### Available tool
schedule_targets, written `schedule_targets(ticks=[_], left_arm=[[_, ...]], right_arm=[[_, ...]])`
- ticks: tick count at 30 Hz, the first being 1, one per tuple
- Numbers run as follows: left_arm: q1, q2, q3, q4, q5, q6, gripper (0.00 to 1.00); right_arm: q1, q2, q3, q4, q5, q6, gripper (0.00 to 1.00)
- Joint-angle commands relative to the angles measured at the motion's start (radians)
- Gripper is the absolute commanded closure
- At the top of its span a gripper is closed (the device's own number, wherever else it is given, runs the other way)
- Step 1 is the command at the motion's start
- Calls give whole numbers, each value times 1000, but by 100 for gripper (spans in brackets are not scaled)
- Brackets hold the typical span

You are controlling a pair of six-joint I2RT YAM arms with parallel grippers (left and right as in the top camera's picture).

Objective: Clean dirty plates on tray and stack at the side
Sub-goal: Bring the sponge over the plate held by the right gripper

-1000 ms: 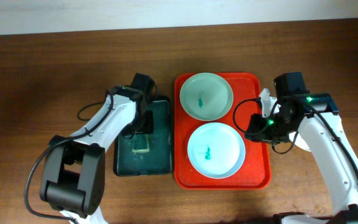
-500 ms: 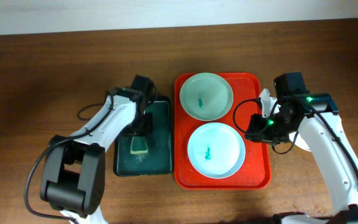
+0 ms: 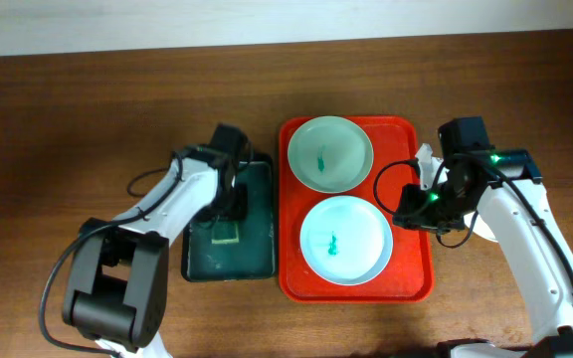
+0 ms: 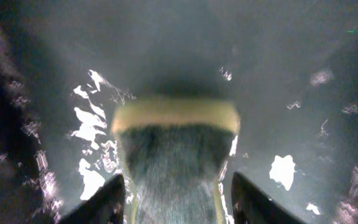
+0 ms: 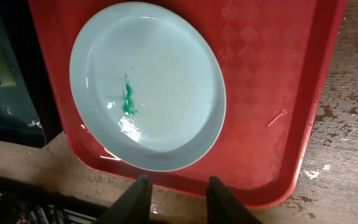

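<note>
The robot needs to grab the near plate's rim (image 3: 388,241) with its right gripper on the side away from the sponge (image 3: 225,232), so the near plate's smear stays open to clean.
Two pale plates lie on the red tray (image 3: 406,283): one at the far end (image 3: 330,154) and one nearer (image 3: 345,240), each with a teal smear at its centre. In the right wrist view the near plate (image 5: 148,81) and its smear (image 5: 128,99) show clearly. My right gripper (image 3: 406,211) (image 5: 178,180) hovers open over the tray's right rim (image 5: 272,74), nothing between its fingers. My left gripper (image 3: 229,214) (image 4: 176,177) is low over a yellow-green sponge (image 3: 225,232) (image 4: 176,155). Its jaws stand open on either side of it.
The sponge rests in a wet dark green tray (image 3: 257,254) (image 4: 229,50) just left of the red tray. Brown wooden table (image 3: 68,119) (image 5: 353,124) surrounds both. A cable loops beside the left arm (image 3: 137,184).
The left jaws squeezed in on the sponge half a second ago and have spread apart again. The right arm, plates and red tray have not moved.
</note>
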Motion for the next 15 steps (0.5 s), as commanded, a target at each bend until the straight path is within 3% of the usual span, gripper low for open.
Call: schedule_targets(ticks=[1, 2, 3, 10, 15], left_arm=[[-5, -12, -95, 85, 11, 2, 74], [-5, -12, -98, 87, 11, 3, 96], [-5, -13, -93, 77, 12, 2, 100], [-5, -52, 60, -95, 11, 3, 100], [-5, -86, 138, -165, 16, 3, 100]], right_arm=[[-2, 1, 12, -11, 29, -3, 68], [-2, 1, 7, -11, 30, -3, 68], [-2, 1, -2, -8, 30, -3, 68], [-2, 5, -93, 92, 134, 107, 69], [-2, 40, -98, 159, 134, 60, 69]])
